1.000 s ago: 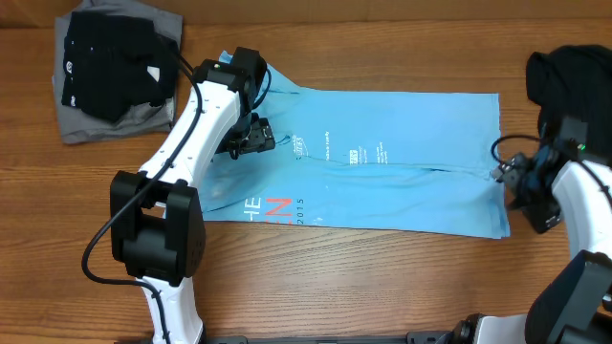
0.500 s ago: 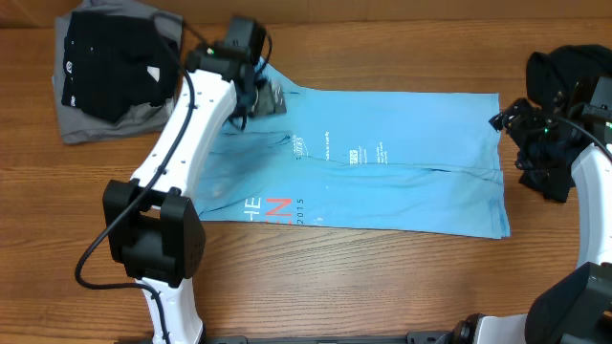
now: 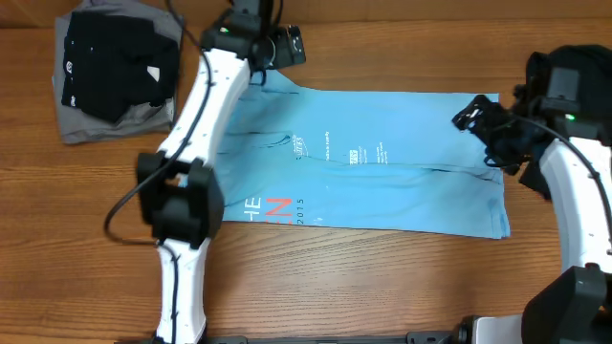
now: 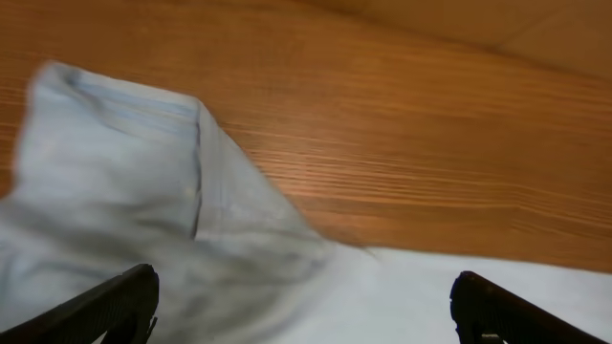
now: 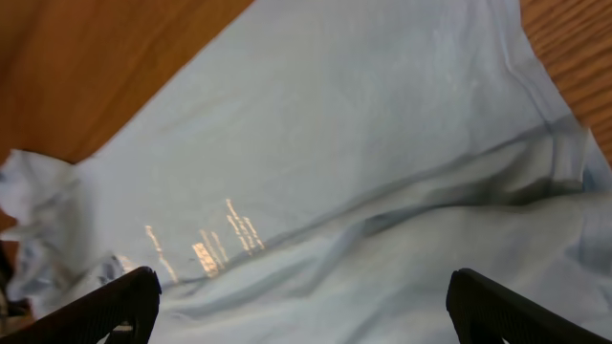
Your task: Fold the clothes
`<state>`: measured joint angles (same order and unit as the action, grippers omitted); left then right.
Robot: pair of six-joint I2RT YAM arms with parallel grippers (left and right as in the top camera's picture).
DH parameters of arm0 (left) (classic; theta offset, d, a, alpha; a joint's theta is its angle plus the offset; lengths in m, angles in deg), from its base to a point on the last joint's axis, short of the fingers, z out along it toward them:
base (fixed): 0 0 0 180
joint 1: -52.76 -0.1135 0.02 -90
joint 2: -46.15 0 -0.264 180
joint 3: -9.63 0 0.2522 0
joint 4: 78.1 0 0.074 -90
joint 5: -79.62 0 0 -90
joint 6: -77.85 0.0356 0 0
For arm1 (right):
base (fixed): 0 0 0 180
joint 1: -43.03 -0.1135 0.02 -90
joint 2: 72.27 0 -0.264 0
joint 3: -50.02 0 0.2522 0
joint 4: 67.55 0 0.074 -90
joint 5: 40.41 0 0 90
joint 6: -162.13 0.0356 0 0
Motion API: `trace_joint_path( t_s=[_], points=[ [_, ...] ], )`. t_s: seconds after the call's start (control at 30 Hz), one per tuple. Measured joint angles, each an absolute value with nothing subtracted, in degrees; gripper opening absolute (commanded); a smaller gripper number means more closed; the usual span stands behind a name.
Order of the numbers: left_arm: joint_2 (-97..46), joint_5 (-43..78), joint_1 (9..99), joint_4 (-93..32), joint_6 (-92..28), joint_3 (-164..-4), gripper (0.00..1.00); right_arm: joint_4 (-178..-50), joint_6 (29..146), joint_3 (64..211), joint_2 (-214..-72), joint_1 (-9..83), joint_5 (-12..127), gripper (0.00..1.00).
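Observation:
Next, my left gripper grabs the T-shirt's far edge (image 3: 303, 91) (image 4: 334, 255) beside the sleeve. That lets the T-shirt's far side fold over its near side.
The clothes' light-blue T-shirt (image 3: 382, 162) lies flat across the middle of the table, with white and pink-red lettering (image 3: 277, 206) near its front left. My left gripper (image 3: 291, 45) hovers open over the far left end of the shirt, beside the sleeve. In the left wrist view the gripper (image 4: 306, 308) is empty, with the sleeve (image 4: 124, 162) and bare wood ahead of it. My right gripper (image 3: 471, 113) hangs open above the shirt's far right corner. The right wrist view has that gripper (image 5: 306, 304) empty over the shirt (image 5: 344, 134).
A folded black garment on a grey one (image 3: 115, 72) sits at the far left corner of the table (image 3: 316, 287). Another black garment (image 3: 559, 62) lies at the far right, behind my right arm.
My left arm swung from over the shirt's left part up to its far edge. My right arm moved from the shirt's right edge up and left over its far right corner. Both stayed open.

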<state>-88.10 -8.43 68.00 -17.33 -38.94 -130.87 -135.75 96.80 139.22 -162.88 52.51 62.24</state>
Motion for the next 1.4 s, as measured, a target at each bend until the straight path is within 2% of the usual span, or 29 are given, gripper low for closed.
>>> trace_joint_path(
  t_s=[0.13, 0.33, 0.5, 0.63, 1.07, 1.2, 1.4],
  points=[
    [-94.02, -8.58, 67.87, -20.11, -38.98, -131.26, 0.94, -137.67, 97.37, 139.22, -162.88, 49.58, 56.91, 1.00],
    [-95.36, -9.58, 67.72, -22.16, -38.98, -132.14, 0.99, -139.03, 97.63, 139.22, -162.88, 48.92, 53.39, 1.00],
    [-95.55, -11.11, 67.68, -21.59, -38.98, -132.84, 0.99, -139.38, 97.63, 139.22, -162.88, 48.92, 52.60, 1.00],
    [-96.43, -12.38, 67.68, -20.79, -38.98, -132.86, 0.93, -140.01, 97.61, 139.22, -162.88, 48.92, 52.23, 1.00],
    [-99.40, -13.24, 67.65, -19.30, -39.16, -132.88, 0.94, -140.56, 97.61, 139.22, -162.88, 48.92, 52.10, 1.00],
    [-100.91, -13.24, 67.50, -19.36, -39.18, -132.88, 0.82, -140.47, 97.63, 139.22, -162.88, 48.92, 51.64, 1.00],
    [-101.02, -13.21, 66.85, -19.39, -39.11, -132.88, 0.57, -138.57, 97.72, 139.22, -162.88, 48.92, 51.48, 1.00]
  ],
)
